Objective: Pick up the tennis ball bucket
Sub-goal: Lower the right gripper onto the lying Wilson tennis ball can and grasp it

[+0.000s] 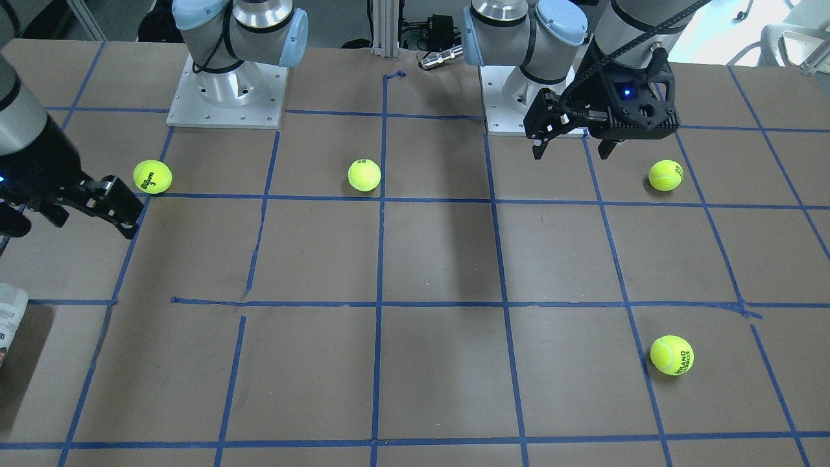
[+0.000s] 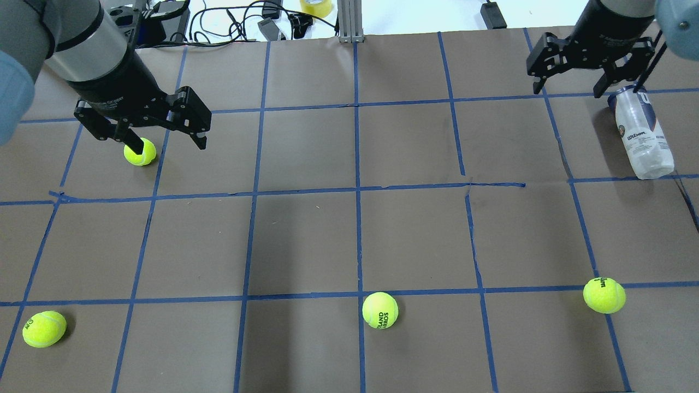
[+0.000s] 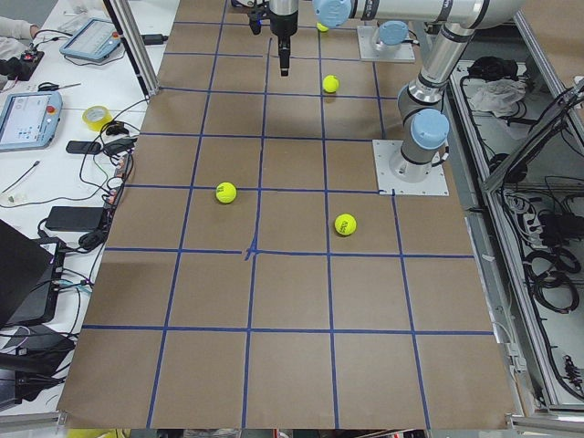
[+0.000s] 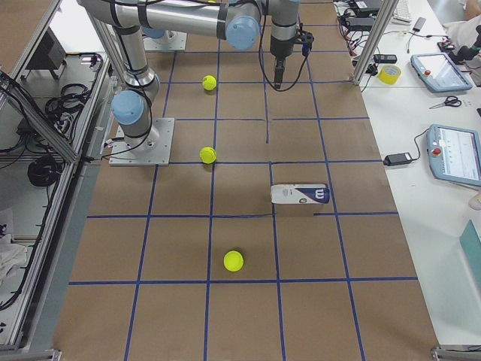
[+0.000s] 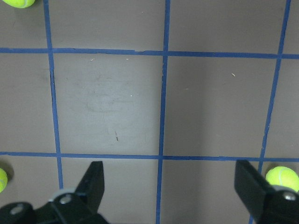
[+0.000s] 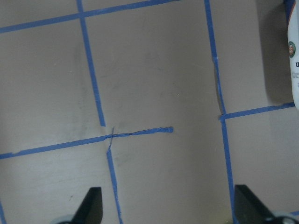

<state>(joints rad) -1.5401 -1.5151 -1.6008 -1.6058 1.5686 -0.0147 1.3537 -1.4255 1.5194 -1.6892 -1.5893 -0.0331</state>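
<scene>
I should next grab the tennis ball bucket around its labeled body (image 1: 9,319) (image 6: 293,58) with my right gripper to lift it up.
The tennis ball bucket (image 2: 641,136), a clear can with a white and navy label, lies on its side at the table's right end. It also shows in the exterior right view (image 4: 301,195), at the left edge of the front view (image 1: 10,318) and at the right edge of the right wrist view (image 6: 294,60). My right gripper (image 2: 572,90) is open and empty. It hangs above the table beside the bucket's rim end, apart from it; it also shows in the front view (image 1: 97,211). My left gripper (image 2: 158,141) is open and empty, high over the table's left part.
Several loose tennis balls lie on the brown, blue-taped table: one at the far left, one at the near left (image 2: 43,327), one at the near middle (image 2: 379,310), one at the near right (image 2: 603,295). Cables and a tape roll (image 2: 315,6) lie beyond the far edge.
</scene>
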